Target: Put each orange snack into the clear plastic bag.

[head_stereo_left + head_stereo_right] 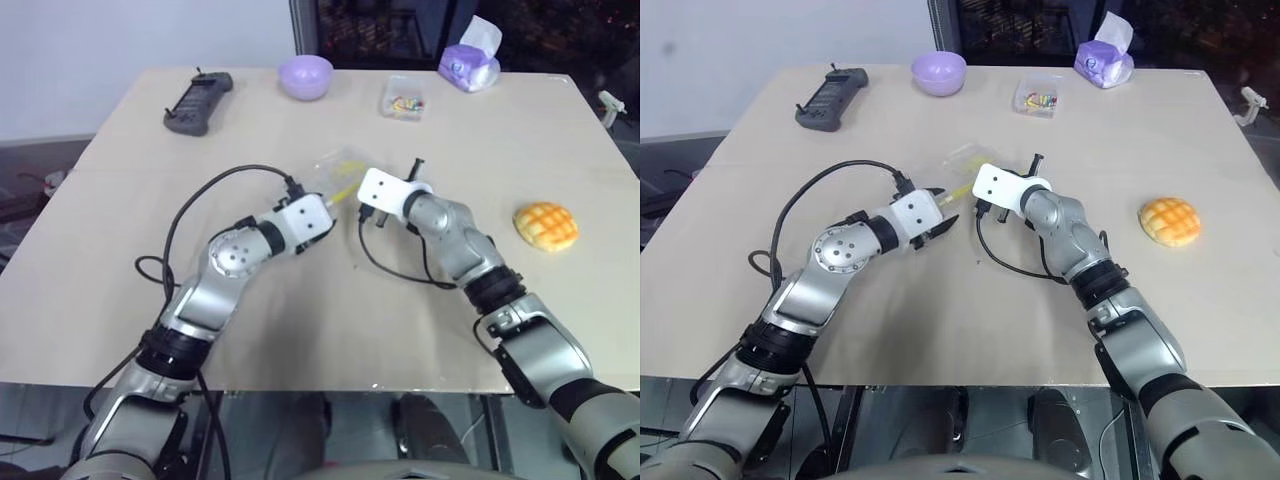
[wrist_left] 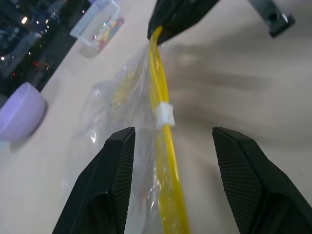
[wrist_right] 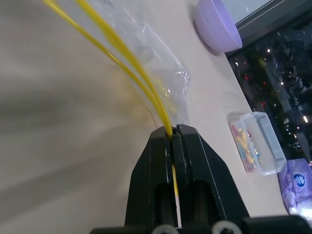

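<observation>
The bag's clear film (image 1: pixel 327 175) hangs loose, but the yellow strip stands out straight. My left gripper next needs to grip the yellow strip's end below the white slider (image 1: pixel 336 199) for that reason.
The clear plastic bag (image 1: pixel 341 168) hangs at mid-table, held up by its yellow sealing strip (image 2: pixel 163 97). My right gripper (image 3: pixel 173 129) is shut on one end of that strip. My left gripper (image 2: pixel 173 134) is open, its two black fingers (image 2: pixel 119 161) standing on either side of the strip without pinching it; a small white slider sits on the strip between them. The two grippers face each other closely over the bag. The orange snack (image 1: pixel 546 226), a domed bun with a crosshatch top, lies on the table to the right of my right arm, apart from both grippers.
Along the table's far edge sit a black handheld controller (image 1: pixel 198 102), a purple bowl (image 1: pixel 305 76), a small clear box of colourful bits (image 1: pixel 403 98) and a purple tissue pack (image 1: pixel 470 65). Black cables loop from both wrists over the tabletop (image 1: pixel 300 330).
</observation>
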